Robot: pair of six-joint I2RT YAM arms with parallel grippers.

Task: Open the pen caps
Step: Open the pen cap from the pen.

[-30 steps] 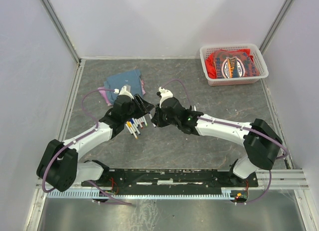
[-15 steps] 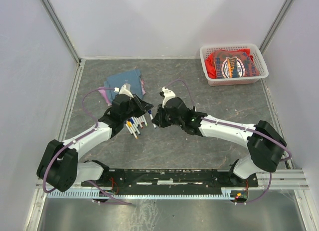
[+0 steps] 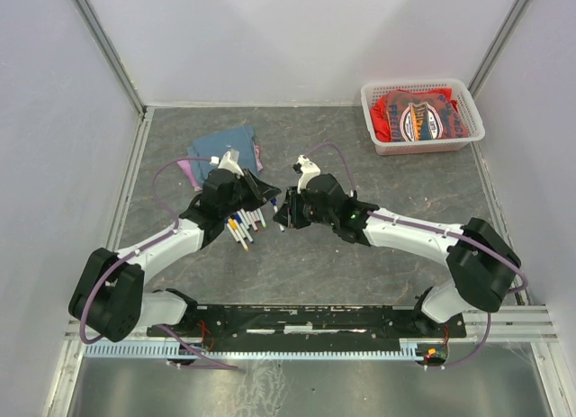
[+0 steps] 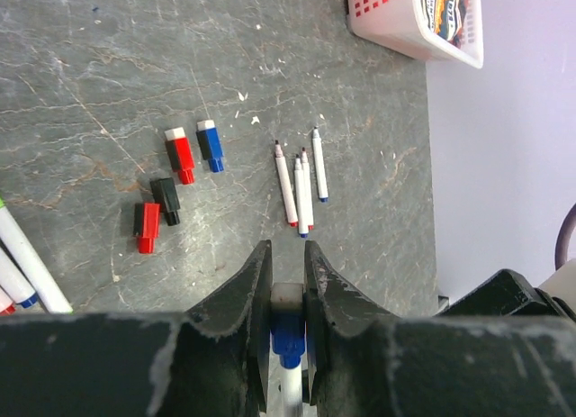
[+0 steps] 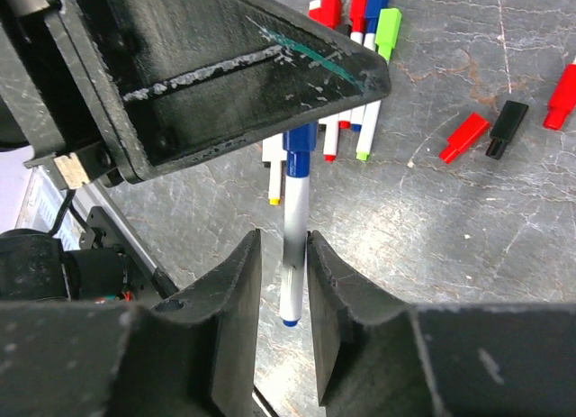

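Observation:
The right gripper will next grab the pen by the lower end of its white body, so the blue cap (image 4: 287,331) stays free to pull open.
My left gripper (image 4: 286,250) is shut on a blue pen cap (image 4: 287,331) that still sits on its white barrel (image 5: 293,210). The pen hangs above the table between the two arms (image 3: 274,205). My right gripper (image 5: 283,241) stands open around the barrel's lower end, with a gap on its left side. Loose pen caps lie on the table: a red one (image 4: 180,153), a blue one (image 4: 211,145), a black one (image 4: 166,201) and another red one (image 4: 146,226). Four uncapped pens (image 4: 297,178) lie beside them. Several capped pens (image 5: 360,21) lie in a row under the left gripper.
A white basket (image 3: 421,84) with a red cloth stands at the back right. A folded blue cloth (image 3: 225,145) lies behind the left gripper. Grey walls close in the table on three sides.
My left gripper has shut on the blue cap. My right gripper, which was tight on the barrel, has opened. Both wrists have shifted slightly towards the back.

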